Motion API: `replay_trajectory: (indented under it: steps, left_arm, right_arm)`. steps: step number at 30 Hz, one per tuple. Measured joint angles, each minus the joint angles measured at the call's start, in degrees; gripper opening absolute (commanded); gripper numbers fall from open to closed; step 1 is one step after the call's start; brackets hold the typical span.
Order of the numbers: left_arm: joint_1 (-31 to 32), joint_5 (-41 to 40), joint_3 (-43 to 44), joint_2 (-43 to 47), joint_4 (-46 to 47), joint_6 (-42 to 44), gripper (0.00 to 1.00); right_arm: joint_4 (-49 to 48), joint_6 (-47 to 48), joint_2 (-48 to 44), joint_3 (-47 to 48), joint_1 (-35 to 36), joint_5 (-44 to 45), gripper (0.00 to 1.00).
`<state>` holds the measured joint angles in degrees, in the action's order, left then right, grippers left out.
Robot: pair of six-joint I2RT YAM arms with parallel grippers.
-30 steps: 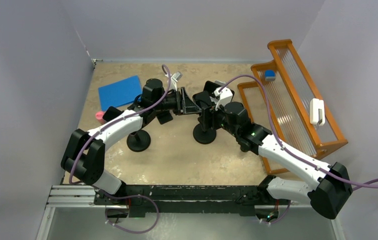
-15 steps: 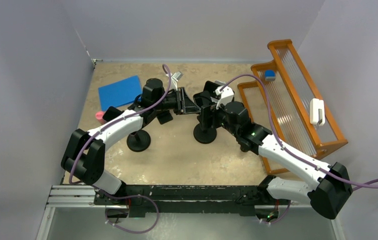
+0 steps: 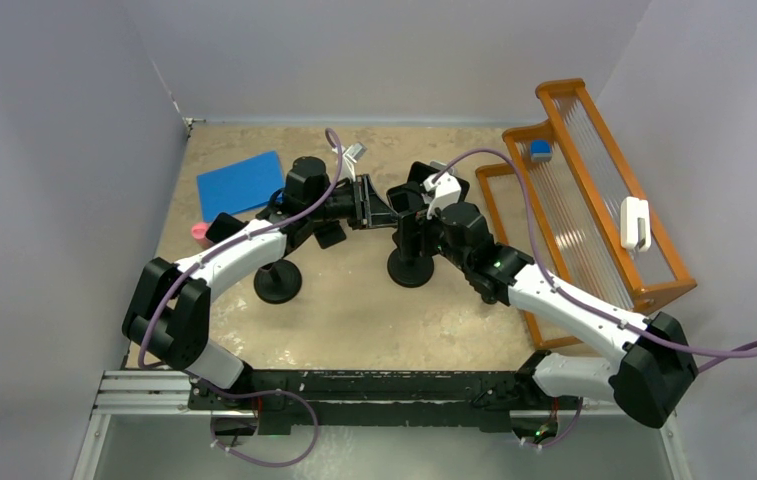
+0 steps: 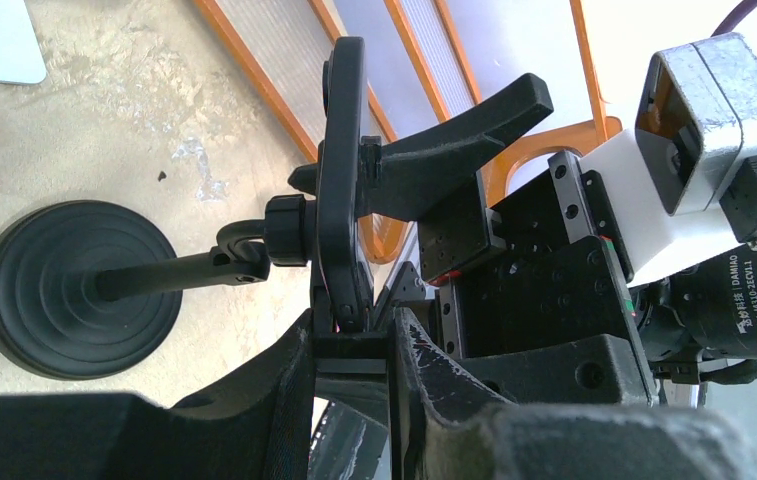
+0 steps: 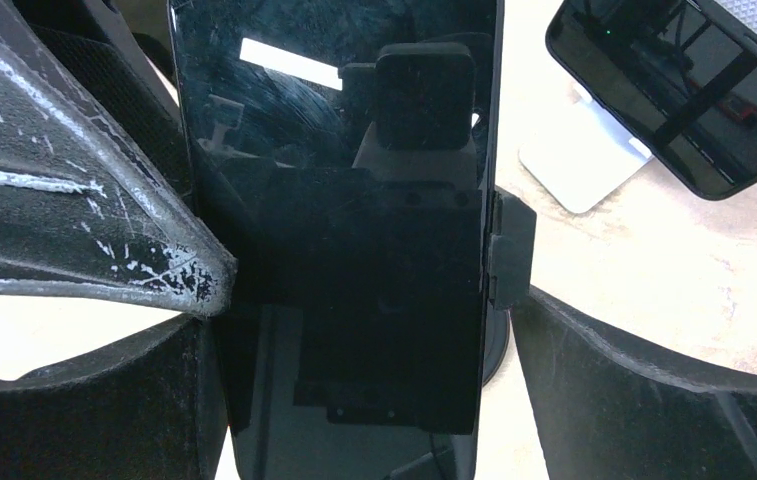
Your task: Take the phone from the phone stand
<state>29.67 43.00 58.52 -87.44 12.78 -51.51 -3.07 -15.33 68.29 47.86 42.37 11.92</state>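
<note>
The phone's lower part lies between both fingers of my right gripper, below the stand's side clamp. It is time to close, as closing now would catch the phone.
The black phone (image 5: pixel 334 200) stands upright in the cradle (image 4: pixel 344 190) of a black phone stand with a round base (image 3: pixel 411 268) (image 4: pixel 74 290). My left gripper (image 4: pixel 352 350) (image 3: pixel 372 203) is shut on the cradle's side edge, one finger in front of the screen's edge and one behind. My right gripper (image 5: pixel 364 400) (image 3: pixel 409 205) is open and faces the screen. Its fingers (image 5: pixel 654 400) straddle the phone's lower part without touching it. The cradle's side clamp (image 5: pixel 509 250) still hugs the phone's right edge.
A second black stand (image 3: pixel 277 282) stands to the left. A blue pad (image 3: pixel 241 184) and a pink item (image 3: pixel 198 232) lie at the back left. An orange rack (image 3: pixel 594 200) lines the right side. Another phone (image 5: pixel 694 90) leans on a white holder behind.
The right arm has shifted slightly to the left, its wrist closer over the stand. The left arm and the stand have stayed where they were.
</note>
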Motion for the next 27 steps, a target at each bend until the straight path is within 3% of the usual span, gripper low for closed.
replay_trajectory:
  steps: [8, 10, 15, 21, 27]
  left_arm:
    - [0.00, 0.04, 0.00, 0.00, 0.00, 0.02, 0.00]
    - [0.00, 0.04, -0.02, 0.00, 0.02, 0.02, 0.00]
    - [0.00, -0.17, -0.02, 0.00, 0.11, 0.07, 0.00]
    - [0.15, 0.07, -0.09, 0.00, 0.33, 0.09, 0.00]
    - [0.37, 0.37, -0.74, 0.13, 1.27, 0.07, 0.00]
  right_arm:
    - [-1.20, 0.04, 0.33, 0.00, 0.00, 0.42, 0.99]
    - [-1.22, 0.04, 0.33, 0.00, 0.00, 0.48, 0.62]
    - [-2.10, -0.98, 0.20, -0.46, 0.74, 0.42, 0.29]
    - [-3.23, -2.21, -1.42, -2.16, 0.76, 0.46, 0.02]
    - [-3.50, -3.30, -2.89, -3.39, 0.76, 0.13, 0.00]
